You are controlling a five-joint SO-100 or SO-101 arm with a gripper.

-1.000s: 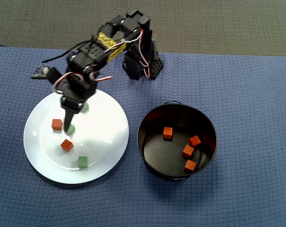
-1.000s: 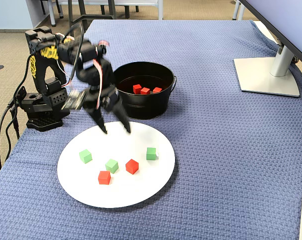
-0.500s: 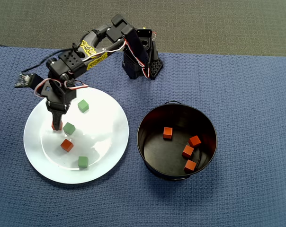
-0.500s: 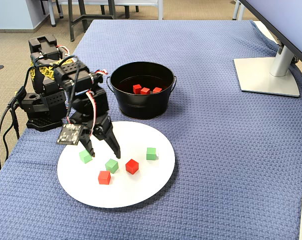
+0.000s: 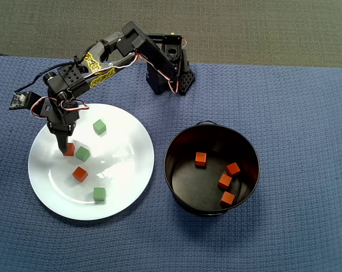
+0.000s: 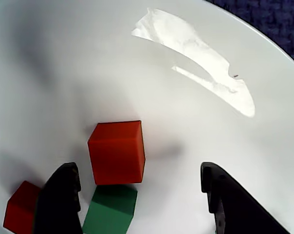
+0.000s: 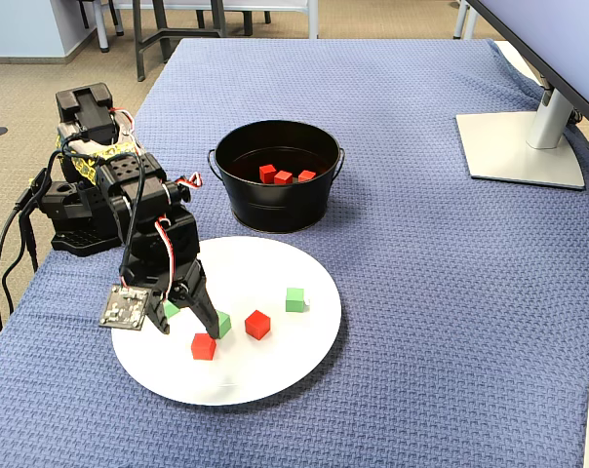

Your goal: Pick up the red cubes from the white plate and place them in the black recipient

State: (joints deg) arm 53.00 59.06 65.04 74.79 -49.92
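Observation:
The red cube (image 5: 69, 149) beside the green cube should go into the black recipient, so my gripper should grab the red cube by its sides next.
The white plate (image 5: 125, 170) lies at the left in the overhead view, and two red cubes (image 5: 80, 174) are on it, one (image 5: 71, 149) right against my gripper's tip. My gripper (image 5: 64, 148) points down onto the plate, open and empty. In the wrist view, the gripper (image 6: 137, 171) has its jaws wide apart. One red cube (image 6: 117, 152) sits just ahead between them, and another (image 6: 19, 207) is partly hidden behind the left finger (image 6: 59, 200). The black recipient (image 5: 176, 136) stands to the right of the plate and holds several red cubes (image 5: 200, 159).
Three green cubes (image 5: 99, 126) lie on the plate; one (image 6: 110, 209) sits between my jaws, touching the red cube. The arm's base (image 5: 168, 71) stands behind the plate. In the fixed view, a monitor stand (image 7: 519, 146) is at the far right of the blue cloth.

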